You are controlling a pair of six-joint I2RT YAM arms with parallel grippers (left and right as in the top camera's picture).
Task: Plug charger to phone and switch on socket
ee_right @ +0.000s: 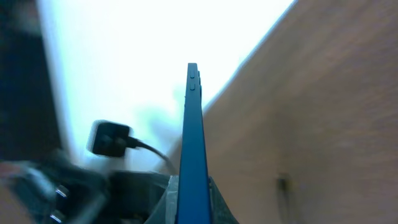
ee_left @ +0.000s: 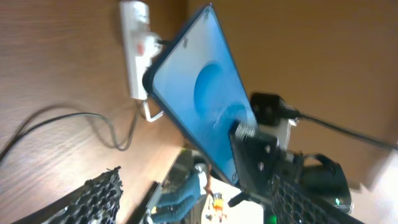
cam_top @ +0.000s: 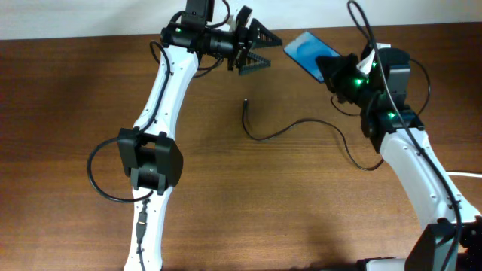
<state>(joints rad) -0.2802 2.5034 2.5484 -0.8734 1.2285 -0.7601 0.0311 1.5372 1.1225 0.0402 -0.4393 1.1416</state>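
I should grab the phone with my left gripper next, by its long side edge (cam_top: 300, 65). The bottom end of the phone then stays free for plugging the charger (cam_top: 301, 126) in.
The phone (cam_top: 304, 50), blue screen up, is held tilted above the table's far side by my right gripper (cam_top: 331, 71), which is shut on its lower end. In the right wrist view the phone (ee_right: 193, 137) shows edge-on between the fingers (ee_right: 193, 186). My left gripper (cam_top: 253, 50) is open and empty just left of the phone; its view shows the phone's screen (ee_left: 199, 93) ahead of the mesh fingers (ee_left: 193, 205). The charger (cam_top: 301, 126) lies loose on the table, its plug tip (cam_top: 245, 102) free. The white socket (ee_left: 135, 50) lies to the right of the phone, under the right arm, with the cable (ee_left: 74, 116) running from it.
The left arm's white links (cam_top: 162, 98) cross the table's left half. The right arm (cam_top: 418, 165) rises from the front right and covers most of the socket in the overhead view. A white cord (cam_top: 467, 175) lies at the right edge.
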